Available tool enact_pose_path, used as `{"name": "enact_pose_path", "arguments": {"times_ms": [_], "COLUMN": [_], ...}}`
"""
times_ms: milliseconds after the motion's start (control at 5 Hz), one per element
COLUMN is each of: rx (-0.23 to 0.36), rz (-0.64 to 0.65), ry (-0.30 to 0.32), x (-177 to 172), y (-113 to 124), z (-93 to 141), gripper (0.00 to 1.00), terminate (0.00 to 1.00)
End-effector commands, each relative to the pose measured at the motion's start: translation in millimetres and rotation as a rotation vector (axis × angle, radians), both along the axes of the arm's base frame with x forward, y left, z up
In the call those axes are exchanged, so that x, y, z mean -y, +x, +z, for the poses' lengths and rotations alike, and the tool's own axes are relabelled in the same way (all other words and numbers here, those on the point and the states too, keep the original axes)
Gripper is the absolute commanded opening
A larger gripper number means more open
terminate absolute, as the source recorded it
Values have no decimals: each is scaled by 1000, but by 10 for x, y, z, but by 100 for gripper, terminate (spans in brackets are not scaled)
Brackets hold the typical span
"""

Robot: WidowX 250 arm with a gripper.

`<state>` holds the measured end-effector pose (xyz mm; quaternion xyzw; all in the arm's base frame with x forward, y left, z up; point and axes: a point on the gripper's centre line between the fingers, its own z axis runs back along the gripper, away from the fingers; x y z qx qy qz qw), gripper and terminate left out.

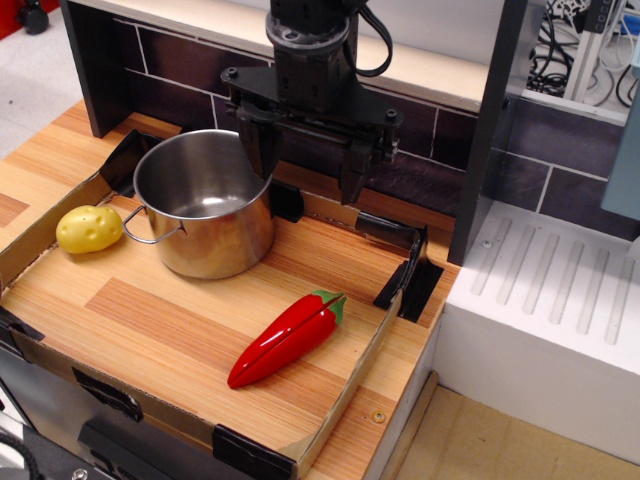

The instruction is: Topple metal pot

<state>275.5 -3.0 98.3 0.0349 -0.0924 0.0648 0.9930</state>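
My gripper will next grab the metal pot (205, 205) by its side at the pot's rim (205, 134), to tip the pot over onto its side.
The metal pot (205, 205) is shiny steel and stands upright at the back left of the wooden tabletop, empty, with one wire loop handle showing on its left side. My black gripper (308, 168) hangs just behind and to the right of the pot. It is open, with its left finger (264, 150) at the pot's back right rim and its right finger (353, 172) well clear of the pot. Nothing is between the fingers.
A yellow potato (88, 229) lies left of the pot, near its handle. A red chilli pepper (285, 340) lies in front and to the right. A low cardboard wall (350, 385) rims the wooden surface (150, 320). A dark tiled wall (440, 160) stands behind, a white drainer (550, 300) at right.
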Motion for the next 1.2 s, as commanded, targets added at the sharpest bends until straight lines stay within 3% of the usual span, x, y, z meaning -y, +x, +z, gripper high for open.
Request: {"name": "enact_pose_path", "arguments": {"times_ms": [0, 400, 600, 800, 1000], "rx": [0, -29, -26, -83, -94], "rz": [0, -141, -177, -184, -181], "ry": [0, -106, -74, -81, -47], "x": [0, -298, -634, -1040, -1243], "y": [0, -220, -222, -161, -88], "z": [0, 332, 478, 451, 340], "gripper": [100, 100, 100, 100, 100], "terminate": [0, 0, 0, 0, 0]}}
